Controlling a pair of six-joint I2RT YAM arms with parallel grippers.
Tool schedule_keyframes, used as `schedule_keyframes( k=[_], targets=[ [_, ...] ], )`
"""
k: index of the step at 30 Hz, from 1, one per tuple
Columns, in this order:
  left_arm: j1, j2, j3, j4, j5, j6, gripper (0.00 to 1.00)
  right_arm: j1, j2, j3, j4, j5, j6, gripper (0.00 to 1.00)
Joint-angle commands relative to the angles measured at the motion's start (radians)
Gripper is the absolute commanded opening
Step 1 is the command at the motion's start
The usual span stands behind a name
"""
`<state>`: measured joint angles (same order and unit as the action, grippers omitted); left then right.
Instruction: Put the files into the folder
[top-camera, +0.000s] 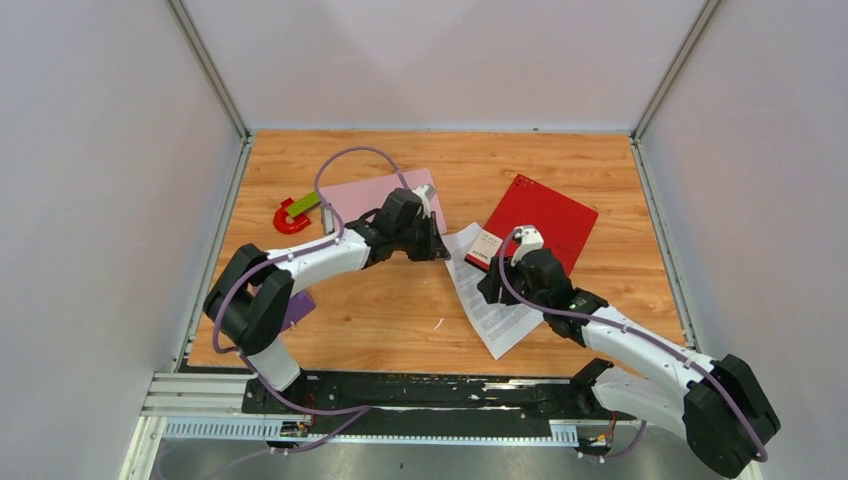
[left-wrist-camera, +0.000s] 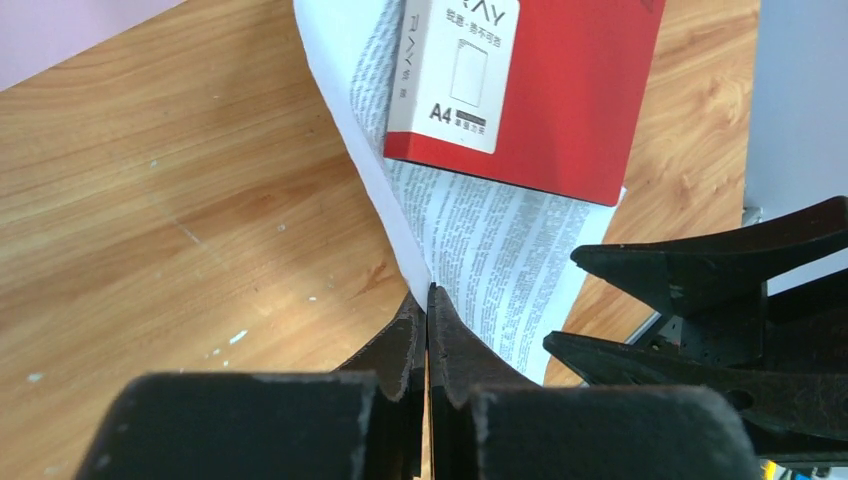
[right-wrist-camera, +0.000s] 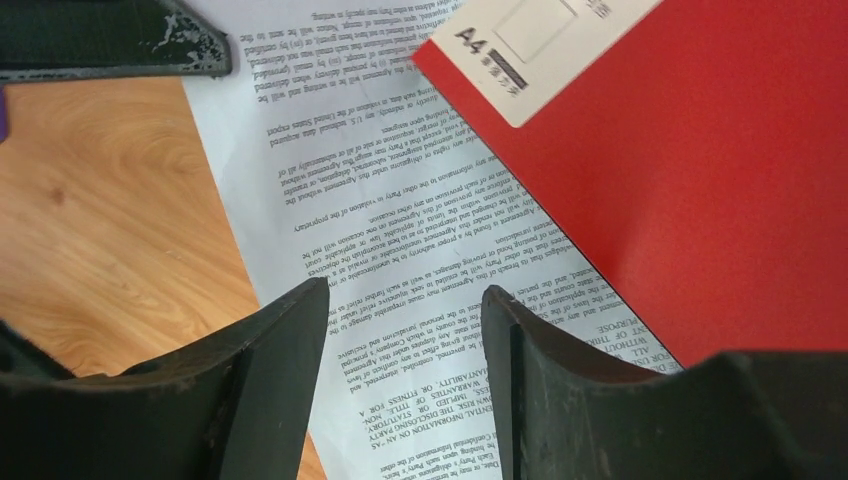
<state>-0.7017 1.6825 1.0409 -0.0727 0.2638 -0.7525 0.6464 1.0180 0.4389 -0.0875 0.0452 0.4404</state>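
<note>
My right gripper picks up the files next along their long edge that my left gripper lifts, leaving a short end free for the folder (top-camera: 545, 218).
The files show as a white printed sheet (top-camera: 492, 308) on the wooden table, its far end going under or into the red folder (top-camera: 545, 218); I cannot tell which, nor whether it is one sheet or two. My left gripper (top-camera: 438, 243) is shut on the sheet's left edge, which it lifts slightly; the left wrist view shows the jaws (left-wrist-camera: 428, 292) pinching the paper (left-wrist-camera: 500, 250) just below the folder (left-wrist-camera: 580, 90). My right gripper (top-camera: 497, 285) is open above the sheet; in the right wrist view (right-wrist-camera: 405, 295) the text (right-wrist-camera: 400, 230) shows between the fingers, beside the folder (right-wrist-camera: 700, 170).
A pink sheet (top-camera: 372, 192) lies behind the left gripper. A red and green horseshoe-shaped object (top-camera: 294, 214) sits at the left. A purple item (top-camera: 300, 306) lies by the left arm's base. Metal rails edge the table on three sides.
</note>
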Motion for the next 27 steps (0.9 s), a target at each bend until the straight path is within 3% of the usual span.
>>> schedule_keyframes(
  k=[1, 6, 12, 16, 18, 21, 25, 27],
  targets=[
    [-0.007, -0.1, 0.052, -0.11, -0.063, 0.023, 0.0, 0.01, -0.051, 0.041, 0.079, -0.117, -0.089, 0.59],
    [-0.007, -0.14, 0.083, -0.163, -0.058, -0.014, 0.0, 0.103, -0.049, 0.071, 0.122, -0.083, -0.167, 0.65],
    [-0.013, -0.173, 0.148, -0.254, -0.111, -0.008, 0.0, 0.333, 0.038, 0.156, 0.115, 0.186, -0.25, 0.66],
    [-0.013, -0.191, 0.156, -0.287, -0.117, -0.016, 0.0, 0.401, 0.134, 0.243, 0.044, 0.356, -0.277, 0.64],
    [-0.015, -0.202, 0.156, -0.301, -0.124, -0.018, 0.0, 0.422, 0.18, 0.277, 0.022, 0.423, -0.291, 0.57],
    [-0.015, -0.219, 0.161, -0.338, -0.145, -0.012, 0.0, 0.448, 0.226, 0.32, -0.012, 0.494, -0.312, 0.38],
    [-0.015, -0.249, 0.162, -0.369, -0.164, -0.01, 0.0, 0.464, 0.224, 0.334, -0.014, 0.508, -0.324, 0.04],
    [-0.015, -0.264, 0.171, -0.386, -0.169, -0.005, 0.08, 0.465, 0.208, 0.332, -0.015, 0.495, -0.323, 0.0]
  ],
)
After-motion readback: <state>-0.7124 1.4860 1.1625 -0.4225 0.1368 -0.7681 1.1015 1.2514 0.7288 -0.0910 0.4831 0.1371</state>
